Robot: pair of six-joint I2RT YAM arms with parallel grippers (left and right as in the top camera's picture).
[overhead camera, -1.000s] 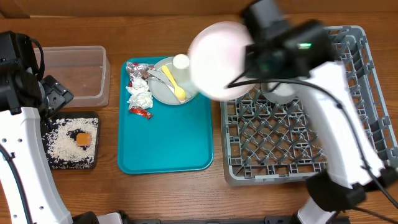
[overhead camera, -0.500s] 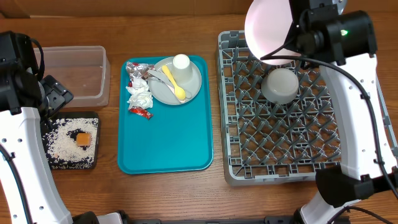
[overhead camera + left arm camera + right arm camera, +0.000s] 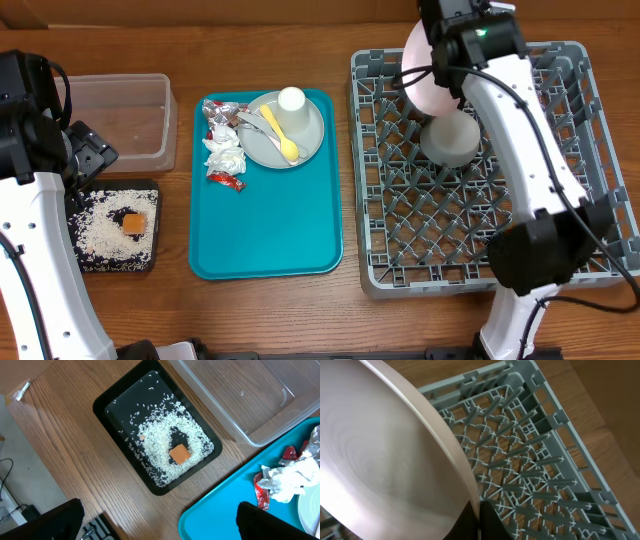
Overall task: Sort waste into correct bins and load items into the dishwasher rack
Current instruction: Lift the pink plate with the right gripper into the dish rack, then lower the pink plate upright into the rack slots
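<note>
My right gripper needs to lower the pinkish plate among the rack's pegs before it releases the plate, because the plate overlaps the rack's back rim, above the pegs.
My right gripper is shut on the rim of the pale pinkish-white plate, held on edge over the back of the grey dishwasher rack; the plate fills the left part of the right wrist view. A white bowl lies upside down in the rack. On the teal tray are the grey-green plate, white cup, yellow spoon, white fork, foil wrapper, napkin and red packet. My left gripper is open over the table, near the black tray holding rice and an orange cube.
The clear plastic tub stands at the back left, behind the black tray; it also shows in the left wrist view. The left arm rises along the table's left edge. The right arm reaches over the rack's right half.
My right gripper has carried the pinkish-white plate from above the teal tray to the right, turned it on edge, and lowered it over the rack's back. The left arm has not moved.
</note>
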